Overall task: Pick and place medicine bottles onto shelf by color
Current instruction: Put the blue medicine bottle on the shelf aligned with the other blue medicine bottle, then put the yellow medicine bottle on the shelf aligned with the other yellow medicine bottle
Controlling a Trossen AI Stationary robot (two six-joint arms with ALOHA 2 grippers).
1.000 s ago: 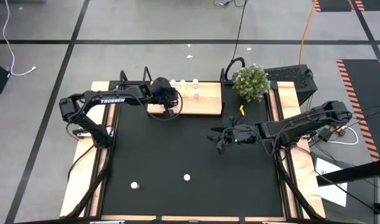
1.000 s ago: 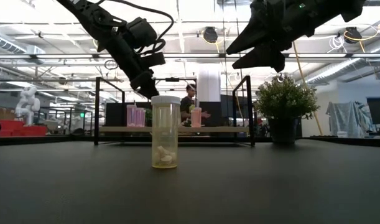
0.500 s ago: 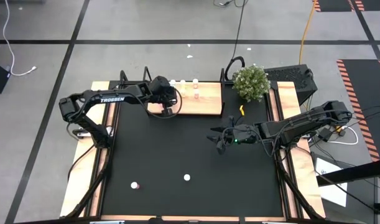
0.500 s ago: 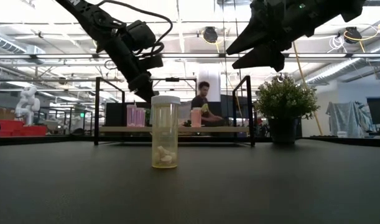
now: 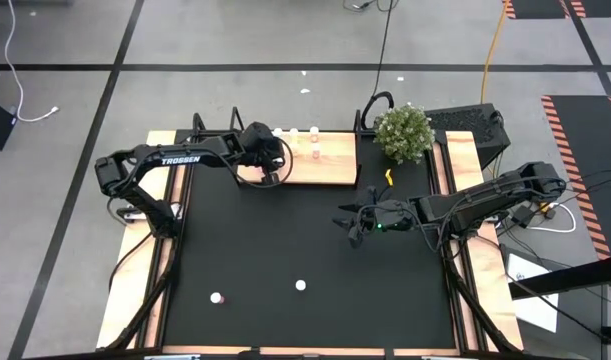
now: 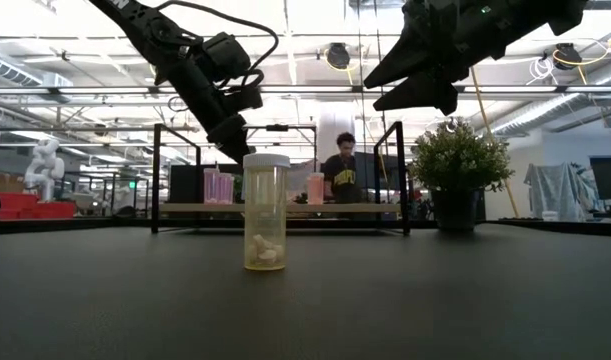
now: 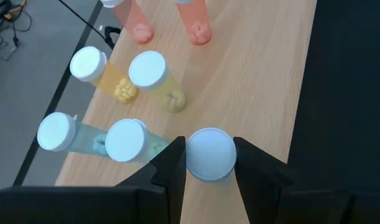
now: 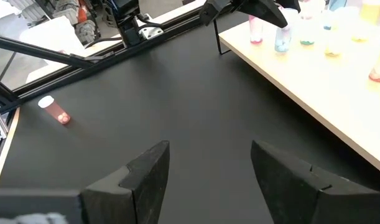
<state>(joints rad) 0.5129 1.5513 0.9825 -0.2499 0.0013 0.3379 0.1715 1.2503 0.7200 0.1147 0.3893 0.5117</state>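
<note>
The left gripper is ready to open, because the held white cap (image 7: 210, 177) is low over the wood of the shelf, close beside the standing bottles.
The light-wood shelf (image 5: 325, 170) stands at the table's far edge. On it stand two pink bottles (image 7: 199, 28), two yellow ones (image 7: 147, 70) and two pale blue-green ones (image 7: 126, 140). My left gripper (image 7: 210, 155) is over the shelf's near left part, shut on another medicine bottle of which only the white cap shows. My right gripper (image 5: 347, 225) hangs open above the table's middle right with nothing between its fingers. A yellowish bottle (image 6: 266, 212) stands upright on the black table. A pink bottle (image 8: 55, 110) stands upright near the front left. My left gripper pinches the bottle's round white cap (image 7: 210, 177) between its two fingers, one on each side. The fingers (image 7: 174, 163) come slanting down from the table's left. The cap hides the bottle's body, so I cannot tell whether its base is on the shelf.
A potted plant (image 5: 403, 130) stands at the far right, beside the shelf's black end bracket (image 6: 398, 175). Wooden strips (image 5: 135, 290) run along the table's left and right sides. A person (image 6: 343, 175) is in the room beyond the far edge.
Both grippers have kept their places. The person beyond the far edge has walked toward the right.
</note>
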